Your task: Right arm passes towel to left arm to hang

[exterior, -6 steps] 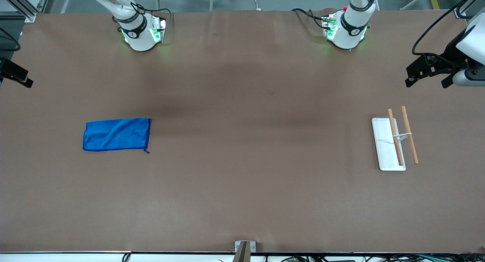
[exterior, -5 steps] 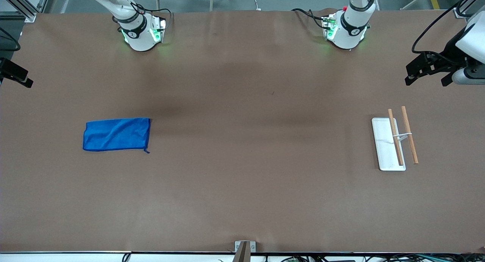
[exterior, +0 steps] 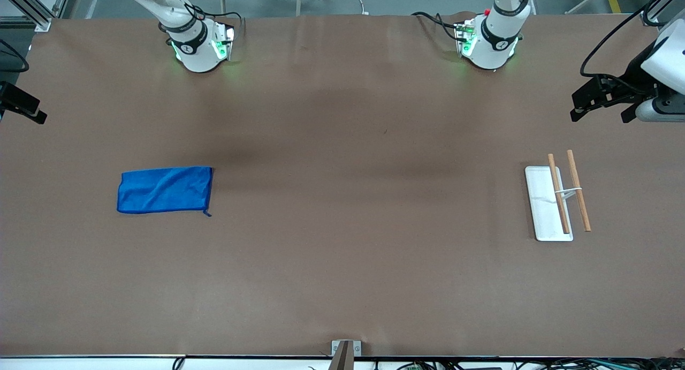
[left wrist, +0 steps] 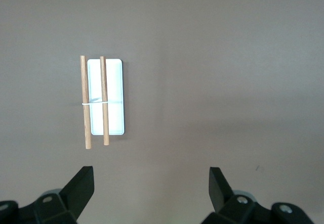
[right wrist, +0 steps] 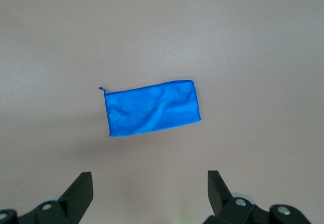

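Note:
The right gripper grabs the blue towel by its middle (exterior: 165, 190) next, so that it can then pass the towel to the left gripper for hanging.
The blue towel (exterior: 165, 190) lies flat on the brown table toward the right arm's end, its small loop (exterior: 207, 214) at the corner nearer the front camera. In the right wrist view the towel (right wrist: 152, 107) lies well below my right gripper (right wrist: 150, 183), which is open and empty. In the front view only part of the right gripper (exterior: 24, 106) shows, at the picture's edge. My left gripper (exterior: 602, 112) is open and empty, high over the table's left-arm end. It also shows in the left wrist view (left wrist: 151, 183).
A white tray (exterior: 543, 209) with two wooden rods (exterior: 579, 190) joined by a thin white piece stands near the left arm's end, nearer the front camera than the left gripper. It also shows in the left wrist view (left wrist: 115, 82). The arm bases (exterior: 195, 43) stand along the table's back edge.
The left gripper has shifted very slightly. The towel, the tray and the right gripper have not moved.

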{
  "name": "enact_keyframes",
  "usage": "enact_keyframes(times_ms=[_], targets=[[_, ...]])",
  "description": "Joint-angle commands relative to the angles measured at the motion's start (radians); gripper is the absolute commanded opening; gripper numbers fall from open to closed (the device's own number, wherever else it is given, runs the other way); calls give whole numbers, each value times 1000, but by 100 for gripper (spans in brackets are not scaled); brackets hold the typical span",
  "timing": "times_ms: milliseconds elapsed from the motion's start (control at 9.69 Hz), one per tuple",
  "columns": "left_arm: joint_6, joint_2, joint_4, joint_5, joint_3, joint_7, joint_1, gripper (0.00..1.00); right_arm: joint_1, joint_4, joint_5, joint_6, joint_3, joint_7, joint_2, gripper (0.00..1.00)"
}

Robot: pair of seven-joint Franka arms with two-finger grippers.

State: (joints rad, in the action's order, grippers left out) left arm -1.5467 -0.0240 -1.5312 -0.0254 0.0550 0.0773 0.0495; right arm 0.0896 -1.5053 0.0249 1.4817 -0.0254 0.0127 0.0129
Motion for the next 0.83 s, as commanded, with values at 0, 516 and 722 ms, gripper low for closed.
enact_keyframes(times_ms=[0,516,722], targets=[[2,19,-20,-13,-3,-11,-3,100,-2,-68,-11,17,-1,64,-24,100],[-1,27,-21,-11,-7,-13,-3,100,-2,-628,-8,697,2,119,-40,100],[-7,32,-20,-10,-7,-11,-2,100,5,-748,3,952,1,165,-137,100]])
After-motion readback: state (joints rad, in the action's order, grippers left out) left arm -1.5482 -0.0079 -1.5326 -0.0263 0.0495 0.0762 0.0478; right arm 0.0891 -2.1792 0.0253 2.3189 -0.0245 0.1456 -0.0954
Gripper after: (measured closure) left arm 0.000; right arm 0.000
